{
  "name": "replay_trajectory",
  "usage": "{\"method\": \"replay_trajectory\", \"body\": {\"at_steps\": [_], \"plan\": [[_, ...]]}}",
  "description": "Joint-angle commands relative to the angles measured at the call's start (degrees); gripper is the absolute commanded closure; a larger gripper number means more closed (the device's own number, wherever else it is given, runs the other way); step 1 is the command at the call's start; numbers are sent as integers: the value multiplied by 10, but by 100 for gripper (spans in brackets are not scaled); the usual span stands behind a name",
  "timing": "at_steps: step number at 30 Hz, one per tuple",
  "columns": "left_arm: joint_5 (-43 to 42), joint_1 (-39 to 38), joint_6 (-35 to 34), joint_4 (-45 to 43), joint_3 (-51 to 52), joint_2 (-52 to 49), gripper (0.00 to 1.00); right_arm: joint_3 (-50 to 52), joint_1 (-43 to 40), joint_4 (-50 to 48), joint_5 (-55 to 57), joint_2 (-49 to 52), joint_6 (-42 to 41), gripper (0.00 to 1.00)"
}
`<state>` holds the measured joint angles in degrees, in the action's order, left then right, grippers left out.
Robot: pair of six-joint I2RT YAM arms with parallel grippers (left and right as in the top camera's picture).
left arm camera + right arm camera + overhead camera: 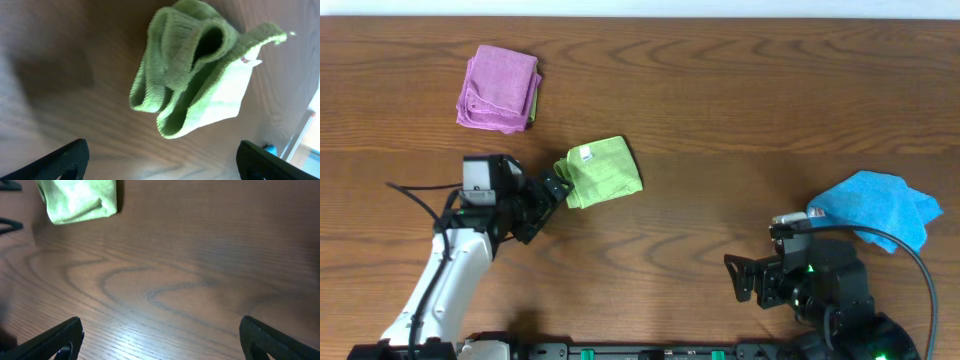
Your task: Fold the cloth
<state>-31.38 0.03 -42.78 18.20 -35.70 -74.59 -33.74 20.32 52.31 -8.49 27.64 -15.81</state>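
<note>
The lime-green cloth should lie folded on the purple cloth, so my left gripper should next grab it across its looped layers at its near edge.
The lime-green cloth lies folded into a small bundle on the wooden table, its white tag at the far edge. In the left wrist view the cloth shows looped folded layers and the tag. My left gripper is open and empty just left of the cloth; its fingertips spread wide below the bundle, apart from it. My right gripper is open and empty at the front right, far from the cloth, which shows at the top left of the right wrist view.
A purple folded cloth lies at the back left. A bright blue cloth lies crumpled at the right, close behind the right arm. The table's front edge runs just below both arm bases.
</note>
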Motion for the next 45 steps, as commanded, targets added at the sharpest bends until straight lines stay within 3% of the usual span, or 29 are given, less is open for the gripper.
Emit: {"method": "replay_trajectory", "body": {"at_steps": [1, 11, 14, 16, 21, 23, 26, 29, 37, 40, 45], "plan": [[8, -21, -41, -31, 21, -8, 5, 3, -4, -2, 1, -3, -33, 1], [19, -55, -99, -173, 26, -122, 5, 3, -4, -2, 1, -3, -33, 1], [23, -59, -101, -219, 26, -154, 0, 3, -4, -2, 1, -3, -33, 1], [25, -64, -110, -249, 26, -178, 12, 3, -4, -2, 1, -3, -33, 1], [23, -77, -128, -326, 26, -234, 63, 3, -4, -2, 1, -3, -33, 1], [10, -77, -128, -367, 25, -240, 94, 3, -4, -2, 1, -3, -33, 1], [-28, -73, -130, -459, 16, -231, 94, 3, -4, -2, 1, -3, -33, 1], [-24, -64, -139, -473, -33, -199, 94, 3, -4, -2, 1, -3, -33, 1], [186, -37, -30, -156, -329, -160, 94, 3, -4, -2, 1, -3, -33, 1], [259, -36, 10, -120, -382, -161, 94, 3, -4, -2, 1, -3, -33, 1], [289, -6, 27, -130, -406, -194, 94, 3, -4, -2, 1, -3, -33, 1]]}}
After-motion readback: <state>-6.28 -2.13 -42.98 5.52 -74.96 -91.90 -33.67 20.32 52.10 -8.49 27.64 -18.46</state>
